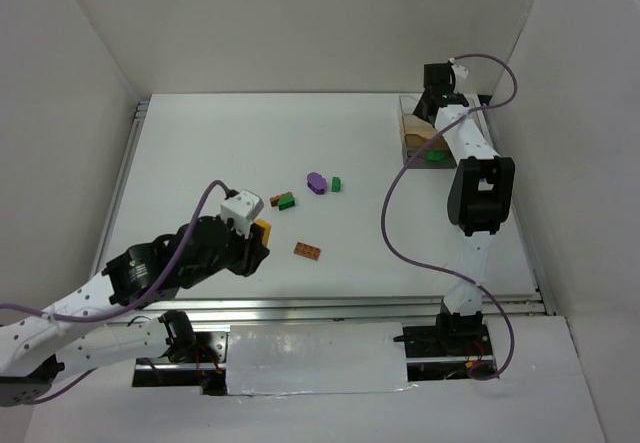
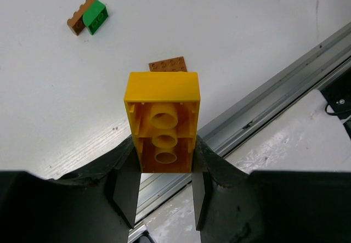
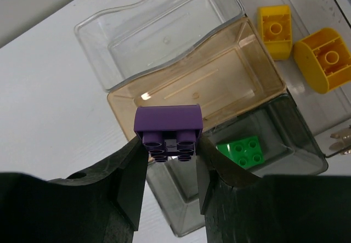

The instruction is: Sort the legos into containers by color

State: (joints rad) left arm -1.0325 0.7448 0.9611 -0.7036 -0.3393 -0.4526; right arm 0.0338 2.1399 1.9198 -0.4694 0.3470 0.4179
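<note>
I must keep the purple brick in my right gripper: it would likely catch the tan tray's rim beside the smoky tray (image 3: pixel 296 128) if I opened now. I should lower the brick about 5 cm and move it about 3 cm outward first, then let go of it over the tan tray.
My left gripper (image 2: pixel 164 154) is shut on a yellow brick (image 2: pixel 163 114), held above the table near its front edge, also seen from above (image 1: pixel 262 229). On the table lie a brown flat brick (image 1: pixel 307 251), a brown-and-green pair (image 1: pixel 283 201), a purple brick (image 1: pixel 317 182) and a green brick (image 1: pixel 337 184). My right gripper (image 3: pixel 171 151) is shut on a purple brick (image 3: pixel 168 123) over the containers at the far right (image 1: pixel 412 135): a clear tray (image 3: pixel 93 40), a tan tray (image 3: pixel 219 89), and a smoky tray (image 3: pixel 296 128) holding a green brick (image 3: pixel 242 151). Two yellow bricks (image 3: pixel 275 29) lie in another clear tray.
An aluminium rail (image 2: pixel 263 111) runs along the table's front edge just below my left gripper. White walls enclose the table on three sides. The right arm's purple cable (image 1: pixel 395 238) loops over the table's right part.
</note>
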